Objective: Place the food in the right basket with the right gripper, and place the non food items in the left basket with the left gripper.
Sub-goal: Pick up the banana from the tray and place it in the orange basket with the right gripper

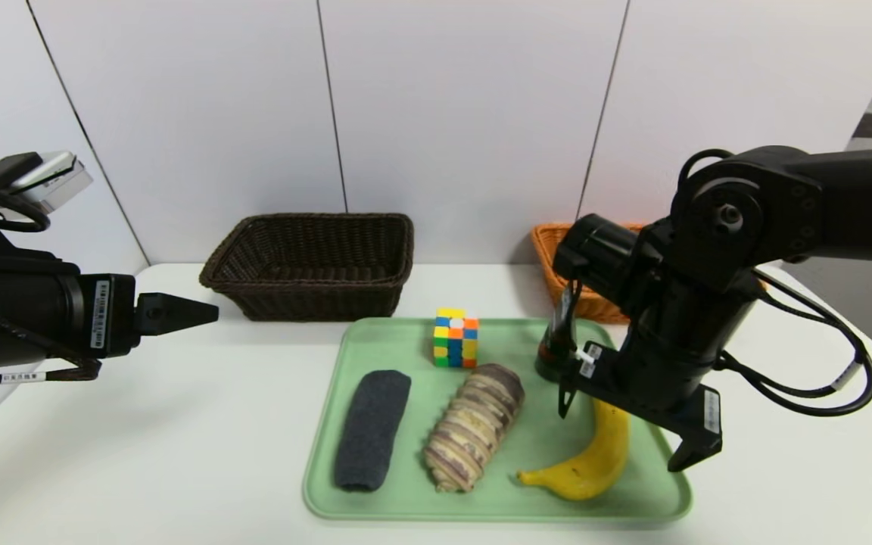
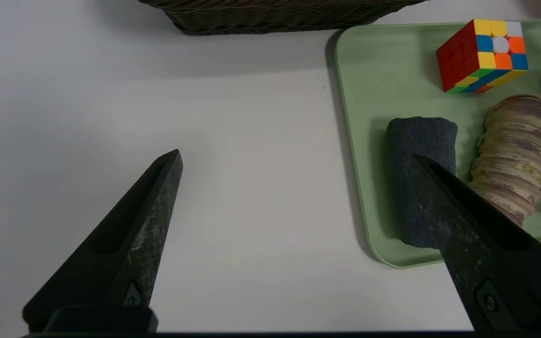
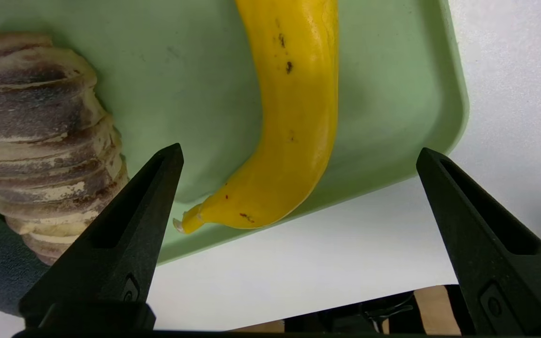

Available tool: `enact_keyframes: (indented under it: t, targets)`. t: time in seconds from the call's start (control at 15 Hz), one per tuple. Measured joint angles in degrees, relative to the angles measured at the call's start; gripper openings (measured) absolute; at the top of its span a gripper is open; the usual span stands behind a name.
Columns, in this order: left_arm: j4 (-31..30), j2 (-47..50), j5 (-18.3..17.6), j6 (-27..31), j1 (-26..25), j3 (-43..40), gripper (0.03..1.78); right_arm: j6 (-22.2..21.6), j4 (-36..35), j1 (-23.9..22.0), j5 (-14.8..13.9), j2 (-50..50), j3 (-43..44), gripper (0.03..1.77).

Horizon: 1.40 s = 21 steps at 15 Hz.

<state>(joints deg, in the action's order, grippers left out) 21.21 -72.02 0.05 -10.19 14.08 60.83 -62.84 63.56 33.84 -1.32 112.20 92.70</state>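
My right gripper needs to go about 3 cm lower before it closes on the yellow banana (image 3: pixel 299 141). My fingers are still a little too high above the banana, so they would miss if I closed now.
A green tray (image 1: pixel 375 341) carries a yellow banana (image 1: pixel 595 454), a striped bread roll (image 1: pixel 474 425), a puzzle cube (image 1: pixel 456 337), a dark grey rolled cloth (image 1: pixel 372 428) and a dark tube (image 1: pixel 553 356), half hidden behind the right arm. My right gripper (image 1: pixel 621 439) hangs open just above the banana (image 3: pixel 294 117), its fingers straddling the fruit's near end and holding nothing. My left gripper (image 1: pixel 209 312) is open and empty over bare table left of the tray, with the cloth (image 2: pixel 421 141) beside one finger. The dark brown left basket (image 1: pixel 311 261) and the orange right basket (image 1: pixel 557 257) stand at the back.
The white table (image 1: pixel 179 439) ends at a front edge close to the tray's near rim (image 3: pixel 392 94). A white panelled wall rises right behind both baskets. The right arm covers most of the orange basket in the head view.
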Motion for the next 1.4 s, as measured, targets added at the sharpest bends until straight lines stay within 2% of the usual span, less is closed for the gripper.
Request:
enact_keyframes:
  t: [0.27,0.67,0.87,1.07,1.13,1.27,1.4]
  targets:
    - [0.12,0.28,0.11,-0.06,0.46,0.00,1.69,0.00,-0.20,-0.07,1.83,1.57,0.40,1.71]
    - [0.12,0.67,0.09,0.00,0.79,0.00,1.69,0.00,-0.33,-1.27,2.24,3.49,0.44,1.71]
    - [0.11,0.72,0.16,-0.02,1.10,0.00,1.69,0.02,-0.30,-1.73,4.47,4.39,0.46,1.71]
    - [0.12,0.72,0.20,0.00,1.13,0.00,1.69,0.06,-0.50,-1.79,4.73,5.16,0.44,1.68]
    - [0.12,0.72,0.13,0.00,1.11,0.00,1.69,0.04,-0.55,-1.79,4.82,5.30,0.44,1.47]
    - [0.11,0.72,0.13,-0.02,1.11,0.00,1.69,0.02,-0.55,-2.07,5.23,5.41,0.38,1.16]
    - [0.12,0.74,0.11,0.00,1.11,-0.04,1.69,0.09,-0.55,-2.40,5.64,5.41,0.29,0.92]
